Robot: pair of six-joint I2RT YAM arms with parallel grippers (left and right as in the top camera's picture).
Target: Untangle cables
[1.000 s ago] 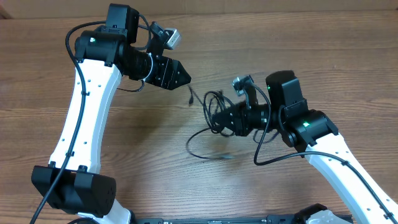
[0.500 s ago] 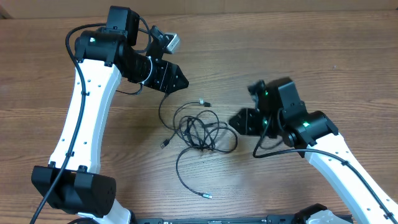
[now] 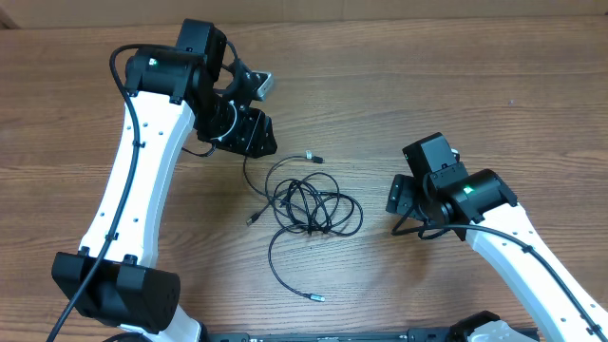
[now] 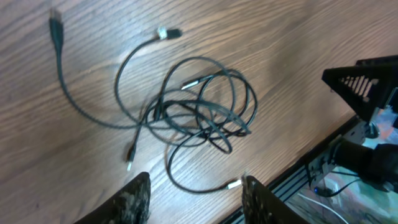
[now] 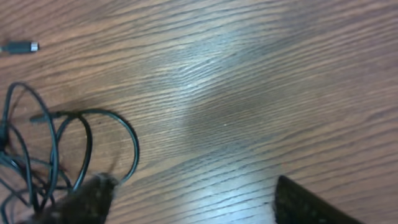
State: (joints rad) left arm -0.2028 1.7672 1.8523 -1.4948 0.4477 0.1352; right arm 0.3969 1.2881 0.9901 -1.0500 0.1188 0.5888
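Observation:
My left gripper will grab the cables' bunched black loops next, so the plug ends stay free to slip through.
The cables (image 3: 309, 204) lie on the wooden table as a loose tangle of thin black loops, with plug ends sticking out at the top (image 3: 313, 158), left (image 3: 252, 220) and bottom (image 3: 315, 298). No finger touches them. My left gripper (image 3: 256, 142) hangs above and to the upper left of the tangle. In the left wrist view its jaws (image 4: 196, 202) stand open and empty over the cables (image 4: 199, 112). My right gripper (image 3: 397, 195) is just right of the tangle, open wide. In the right wrist view its gripper (image 5: 199, 205) holds nothing, and the loops (image 5: 59, 149) lie at the left.
A black rail (image 3: 332, 334) runs along the table's front edge. In the left wrist view the right arm's black gripper (image 4: 367, 81) shows at the right. Bare wood surrounds the tangle.
My right gripper has opened, let go of the cables and drawn back to the right. The bundle has dropped and spread flat on the table. The left gripper has shifted slightly down.

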